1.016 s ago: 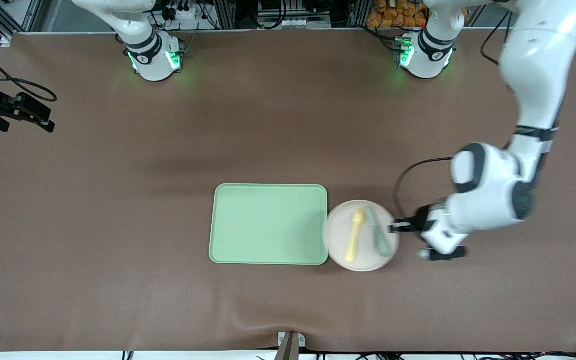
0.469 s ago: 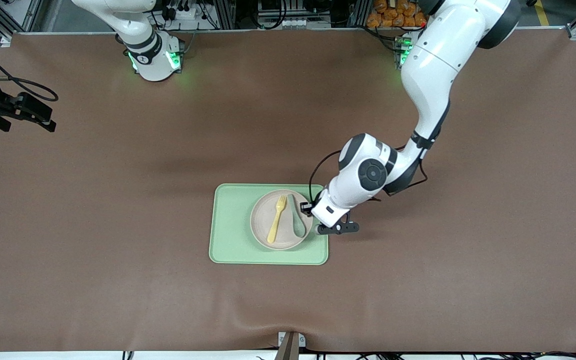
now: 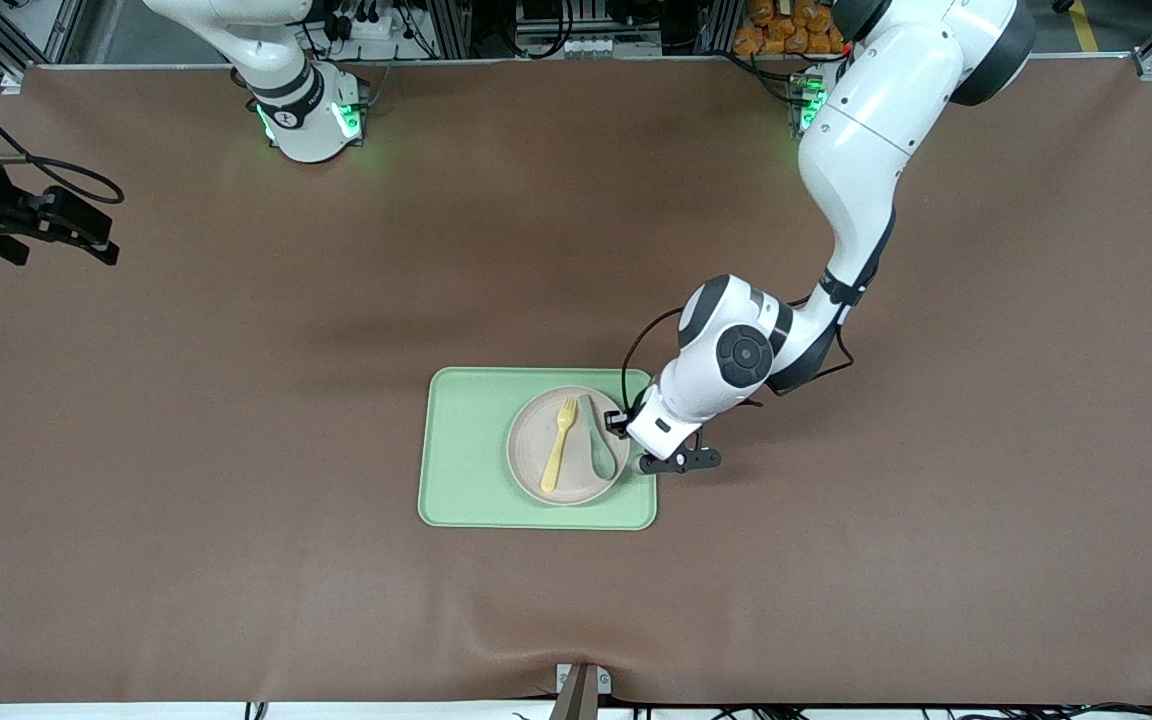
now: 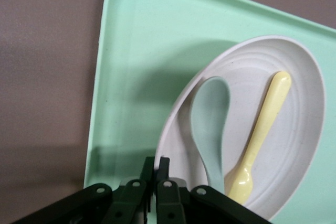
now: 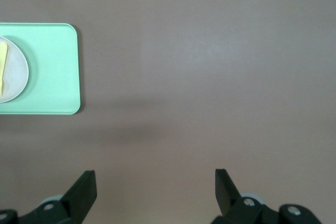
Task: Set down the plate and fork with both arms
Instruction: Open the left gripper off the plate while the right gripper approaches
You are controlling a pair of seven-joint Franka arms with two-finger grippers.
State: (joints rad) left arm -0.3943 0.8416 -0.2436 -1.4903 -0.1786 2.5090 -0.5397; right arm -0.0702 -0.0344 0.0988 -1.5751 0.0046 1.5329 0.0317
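Observation:
The off-white plate's whole outline [image 3: 525, 457] sits inside the light-green tray's raised rim [image 3: 532, 526], so the plate would rest there: my left gripper should release the plate.
The off-white plate [image 3: 529, 442] is on the light-green tray [image 3: 466, 450], at the tray's half toward the left arm's end. The yellow fork [image 3: 557, 443] and a green spoon [image 3: 596, 440] lie in it. My left gripper [image 3: 624, 425] is shut on the plate's rim. The left wrist view shows the fingers [image 4: 164, 167] pinching the rim of the plate [image 4: 299, 140], beside the spoon [image 4: 210, 124] and the fork [image 4: 262, 129]. A shadow falls under the plate on the tray [image 4: 136, 66]. My right gripper [image 3: 86, 238] waits open over the right arm's end of the table.
In the right wrist view the open right gripper [image 5: 155, 182] looks down on bare brown table, with the tray [image 5: 52, 77] and a slice of the plate [image 5: 13, 77] far off. Brown mat surrounds the tray.
The left arm has carried the plate, with fork and spoon in it, from the table beside the tray onto the tray, then nudged it slightly. The right arm has barely moved.

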